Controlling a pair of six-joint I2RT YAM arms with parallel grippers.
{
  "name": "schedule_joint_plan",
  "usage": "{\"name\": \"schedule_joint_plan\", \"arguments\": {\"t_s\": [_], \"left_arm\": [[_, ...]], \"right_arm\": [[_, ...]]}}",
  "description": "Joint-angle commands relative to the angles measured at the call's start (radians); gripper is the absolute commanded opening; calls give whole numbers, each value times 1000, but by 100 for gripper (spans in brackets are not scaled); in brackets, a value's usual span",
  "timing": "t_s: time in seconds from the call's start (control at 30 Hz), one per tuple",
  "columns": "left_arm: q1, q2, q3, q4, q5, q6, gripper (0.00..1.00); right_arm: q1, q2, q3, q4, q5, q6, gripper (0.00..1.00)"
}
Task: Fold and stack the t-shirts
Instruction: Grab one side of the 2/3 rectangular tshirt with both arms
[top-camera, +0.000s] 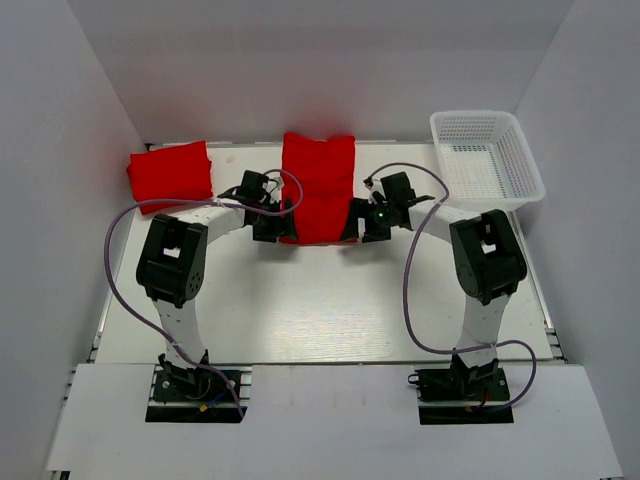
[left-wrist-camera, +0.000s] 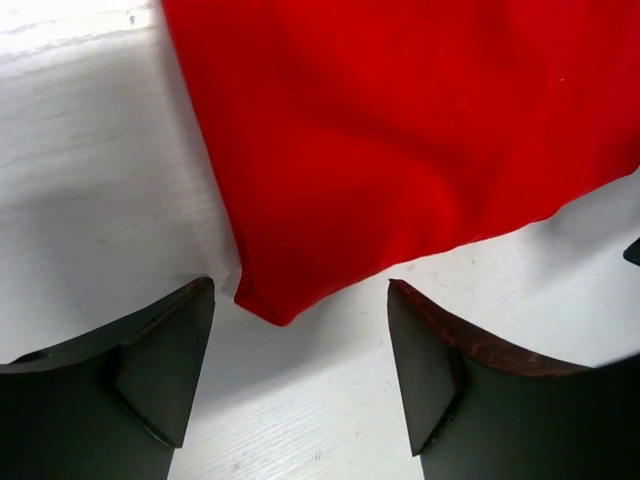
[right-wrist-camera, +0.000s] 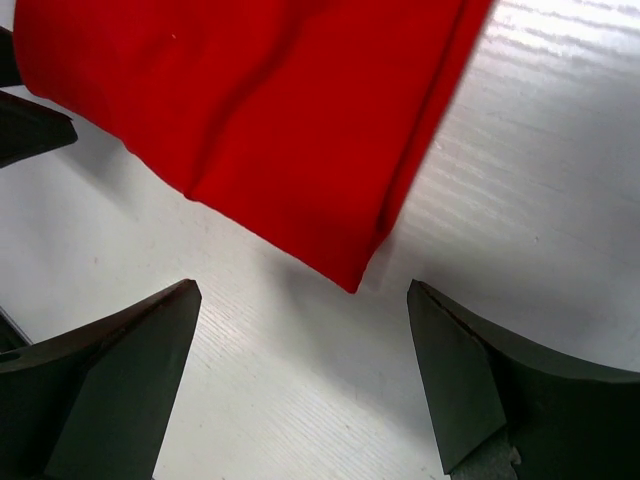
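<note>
My right gripper should next grab the long folded red t-shirt to fold its near end over evenly. It should take the t-shirt by its near corner, matching the left gripper.
A red t-shirt, folded into a long strip, lies flat in the middle of the table. A second red t-shirt, folded small, lies at the back left. My left gripper is open at the strip's near left corner, which shows in the left wrist view between the fingers. My right gripper is open at the near right corner, which shows in the right wrist view between the fingers. Neither gripper holds cloth.
A white plastic lattice basket stands at the back right. White walls enclose the table on three sides. Purple cables loop beside both arms.
</note>
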Motion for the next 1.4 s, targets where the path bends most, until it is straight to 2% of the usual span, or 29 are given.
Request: {"name": "schedule_joint_plan", "arguments": {"t_s": [0.0, 0.1, 0.2, 0.27, 0.37, 0.4, 0.5, 0.53, 0.57, 0.73, 0.9, 1.2, 1.37], "left_arm": [[-1, -5, -33, 69, 36, 16, 79], [-1, 6, -33, 68, 36, 28, 68], [-1, 17, -24, 54, 36, 28, 48], [-1, 17, -61, 66, 36, 28, 41], [-1, 6, -93, 85, 36, 19, 38], [-1, 6, -102, 85, 36, 19, 35], [-1, 6, -113, 95, 36, 10, 23], [-1, 6, -113, 95, 36, 10, 16], [-1, 6, -113, 95, 36, 1, 0], [-1, -69, -165, 95, -51, -19, 0], [-1, -245, -265, 57, -85, -30, 0], [-44, -465, -441, -137, 106, -101, 0], [-64, -574, -394, -291, 184, -145, 0]], "right_arm": [[-2, 52, 25, 17, -17, 0, 90], [-4, 73, 31, 20, -24, 6, 90], [-3, 76, 29, 23, -23, 11, 86], [-2, 76, 25, 23, -30, 8, 82], [0, 76, 12, 22, -45, 11, 70], [-2, 79, 11, 25, -45, 17, 56], [-3, 79, -24, 39, -30, 25, 30], [-2, 76, -32, 36, -27, 26, 9], [-3, 70, -44, 48, -25, 28, 0], [-5, -19, -96, 80, 53, 2, 0], [-3, -131, -187, 53, 101, -27, 0], [26, -427, -426, -87, 47, -9, 0], [58, -586, -440, -223, -20, 11, 0]]}}
